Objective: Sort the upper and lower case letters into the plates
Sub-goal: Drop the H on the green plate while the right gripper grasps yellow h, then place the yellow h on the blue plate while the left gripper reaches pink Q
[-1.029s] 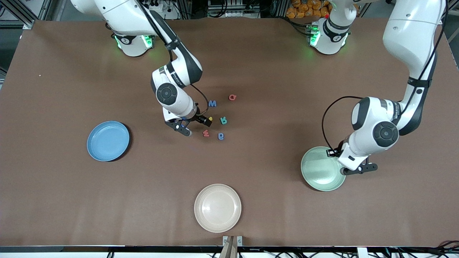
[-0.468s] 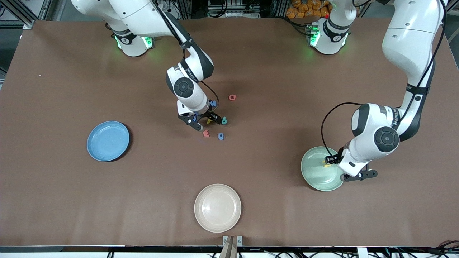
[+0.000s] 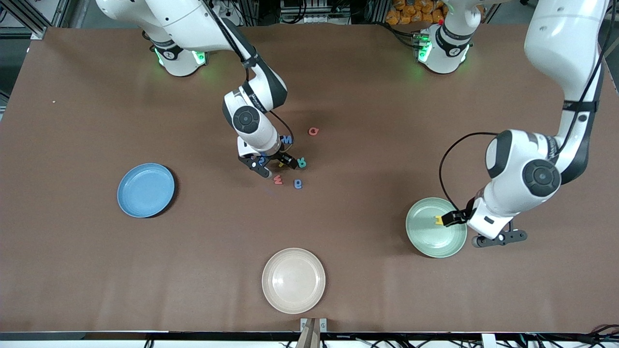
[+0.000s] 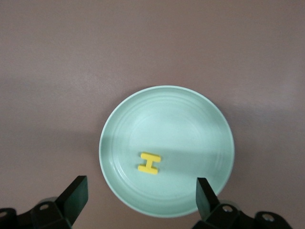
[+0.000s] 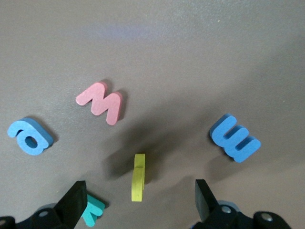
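Note:
My right gripper's fingers both reach down to the teal letter's level, on either side of the upright yellow letter [image 3: 281,165] [image 5: 138,178], so it is time to close on it.
My left gripper [image 3: 476,228] hangs open over the edge of the mint green plate [image 3: 428,239]. A yellow H [image 4: 149,162] lies flat in that plate [image 4: 190,129], free of my left gripper [image 4: 141,191]. My right gripper [image 3: 274,166] is open low over the loose letters at mid-table. Between its open fingers [image 5: 140,195] a yellow letter [image 5: 138,177] stands on edge. Around it lie a pink letter [image 5: 101,101], a blue "a" [image 5: 29,136], another blue letter [image 5: 234,138] and a teal letter [image 5: 93,210]. The sky blue plate [image 3: 146,190] holds nothing.
A blue M [image 3: 287,139] and a red letter [image 3: 314,131] lie a little farther from the front camera than the cluster. A cream plate [image 3: 293,280] sits near the table's front edge.
My left gripper opened and dropped the yellow H into the mint plate, then drew back toward the left arm's end. My right gripper shifted over the letter cluster.

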### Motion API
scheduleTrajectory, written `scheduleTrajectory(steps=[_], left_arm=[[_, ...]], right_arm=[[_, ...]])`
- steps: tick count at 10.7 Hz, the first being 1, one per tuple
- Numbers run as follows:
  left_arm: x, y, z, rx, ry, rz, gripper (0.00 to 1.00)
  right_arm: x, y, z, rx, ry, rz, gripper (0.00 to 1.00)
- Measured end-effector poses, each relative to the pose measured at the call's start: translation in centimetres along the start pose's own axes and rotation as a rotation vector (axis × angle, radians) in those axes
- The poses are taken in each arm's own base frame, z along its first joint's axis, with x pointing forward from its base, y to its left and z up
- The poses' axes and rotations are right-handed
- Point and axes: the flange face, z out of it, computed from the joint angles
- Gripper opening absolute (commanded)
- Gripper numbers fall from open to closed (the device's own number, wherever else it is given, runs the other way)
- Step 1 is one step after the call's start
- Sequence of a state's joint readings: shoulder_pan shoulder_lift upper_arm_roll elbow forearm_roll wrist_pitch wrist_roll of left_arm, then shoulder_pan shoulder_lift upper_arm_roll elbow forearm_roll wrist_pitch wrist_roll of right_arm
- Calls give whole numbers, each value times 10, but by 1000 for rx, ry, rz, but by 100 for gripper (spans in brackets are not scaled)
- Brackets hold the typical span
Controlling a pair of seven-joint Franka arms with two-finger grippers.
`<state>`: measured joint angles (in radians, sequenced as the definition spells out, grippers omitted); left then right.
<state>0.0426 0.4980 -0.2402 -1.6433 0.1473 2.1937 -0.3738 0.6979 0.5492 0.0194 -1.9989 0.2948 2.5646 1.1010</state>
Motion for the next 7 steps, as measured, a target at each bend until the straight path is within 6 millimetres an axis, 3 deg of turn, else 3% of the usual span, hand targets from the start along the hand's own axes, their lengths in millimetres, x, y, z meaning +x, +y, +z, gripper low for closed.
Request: scheduleTrajectory(steps=[1,2,3,7], left_arm=[[-7,13,-20,-2,-2,31,100],[-15,27,-36,-5,-4,87,100],[-22,38,-46,-6,-7,153,100],[-60,82,-62,-15,-33,382,100]], right_arm=[[0,1,2,-2,0,0,82],[0,1,5,-5,-1,-1,38],[-1,1,6,-6,-1,-1,4],[-2,-1,4,5,4,-4,0]])
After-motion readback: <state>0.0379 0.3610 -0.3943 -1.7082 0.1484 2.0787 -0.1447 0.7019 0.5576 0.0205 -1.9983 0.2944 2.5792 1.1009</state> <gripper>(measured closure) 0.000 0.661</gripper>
